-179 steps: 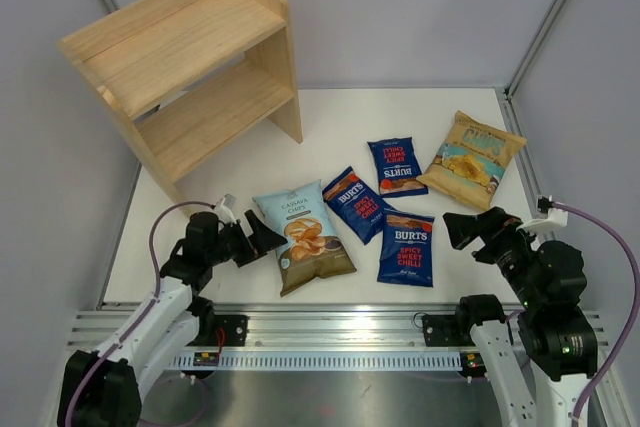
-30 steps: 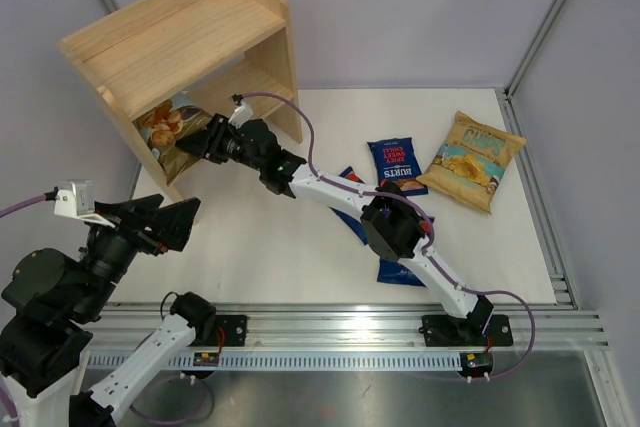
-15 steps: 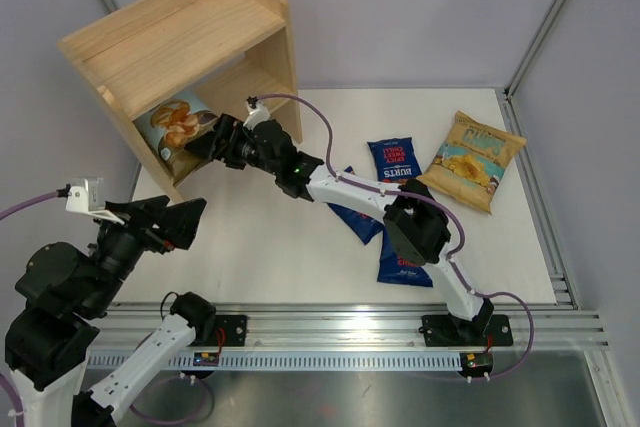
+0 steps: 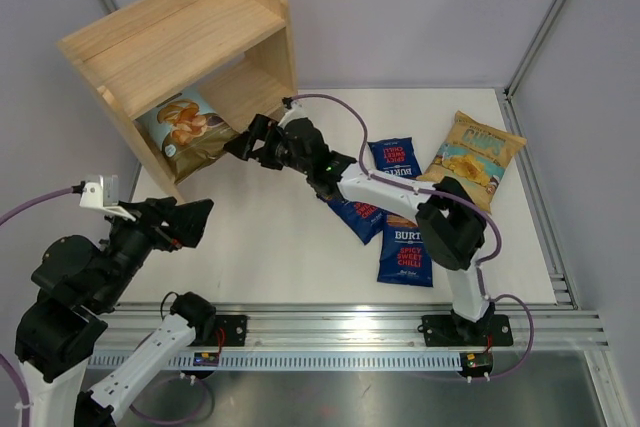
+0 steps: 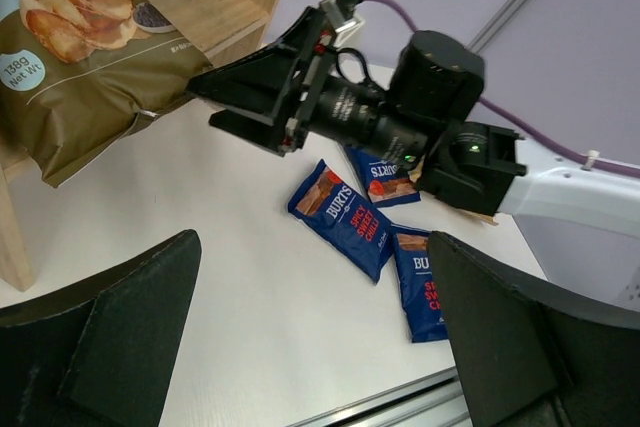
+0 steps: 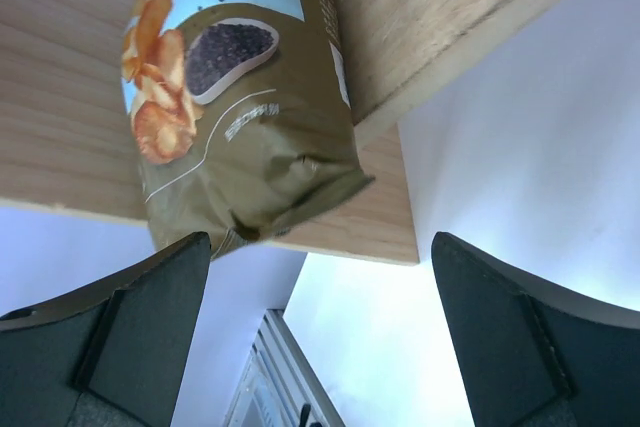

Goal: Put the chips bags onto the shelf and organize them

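Note:
I need to grab the tan-yellow Chips bag by a bottom corner (image 4: 482, 203) with my right gripper next. The rest of the bag's bottom will then stay free for handover to my left gripper.
The wooden shelf (image 4: 170, 42) stands at the far left. The pale blue-olive Cassava Chips bag (image 4: 185, 130) rests on its lower tier, its bottom end hanging over the front edge; it also shows in the left wrist view (image 5: 70, 57) and the right wrist view (image 6: 235, 117). My right gripper (image 4: 243, 143) is open and empty just right of that bag, not touching it. My left gripper (image 4: 192, 219) is open and empty, raised at the near left. Three dark blue Burts bags (image 4: 398, 162) (image 4: 352, 217) (image 4: 407, 249) and the tan-yellow Chips bag (image 4: 470, 159) lie on the table.
My right arm (image 4: 375, 187) stretches across the table over the middle blue bag, partly hiding it. The shelf's right side panel (image 4: 285, 82) stands just behind the right gripper. The metal rail (image 4: 330, 327) runs along the near edge.
My right gripper has let go of the Cassava Chips bag on the lower tier and drawn back to the right, out of the shelf. The left arm rose well up.

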You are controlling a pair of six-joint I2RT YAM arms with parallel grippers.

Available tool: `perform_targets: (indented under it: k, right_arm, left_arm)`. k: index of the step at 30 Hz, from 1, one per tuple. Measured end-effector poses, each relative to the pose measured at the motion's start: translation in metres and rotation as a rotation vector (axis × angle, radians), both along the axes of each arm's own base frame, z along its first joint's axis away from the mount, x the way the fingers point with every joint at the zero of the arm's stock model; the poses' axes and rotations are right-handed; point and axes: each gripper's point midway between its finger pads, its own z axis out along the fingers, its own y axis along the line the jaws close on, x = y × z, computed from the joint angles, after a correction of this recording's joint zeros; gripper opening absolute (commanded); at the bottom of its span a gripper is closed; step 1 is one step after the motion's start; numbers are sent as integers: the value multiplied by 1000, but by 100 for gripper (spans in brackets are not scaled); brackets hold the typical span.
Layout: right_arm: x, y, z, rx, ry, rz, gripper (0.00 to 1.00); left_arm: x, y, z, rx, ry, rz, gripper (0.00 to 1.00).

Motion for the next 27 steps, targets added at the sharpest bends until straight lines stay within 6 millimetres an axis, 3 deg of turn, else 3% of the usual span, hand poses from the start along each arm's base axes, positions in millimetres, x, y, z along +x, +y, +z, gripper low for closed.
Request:
perform_targets:
  k: [5,9,12,16,18,24,27]
  right_arm:
    - [-6,-47,24,-21,-45,-32,100]
    - [1,-112,42,-52,-66,-98,99]
    - [17,-184,42,-109,-64,-214,99]
    - [30,-294,26,-226,-35,-402,99]
    - [25,-340,14,-279,-7,-478,100]
    - [7,-517,-25,-349,129,-868,100]
    - [-1,-570,-51,-386,227,-990,99]
  left_arm:
    - [4,-6,-6,8,18,-21,99]
    - [10,-18,-18,21,49,-60,99]
    - [15,-28,-32,39,89,-94,99]
    - [23,-44,-51,63,147,-152,99]
    - [27,-52,-61,75,173,-183,99]
    - [31,-79,-96,126,262,-318,99]
    - [28,-84,-112,152,290,-367,99]
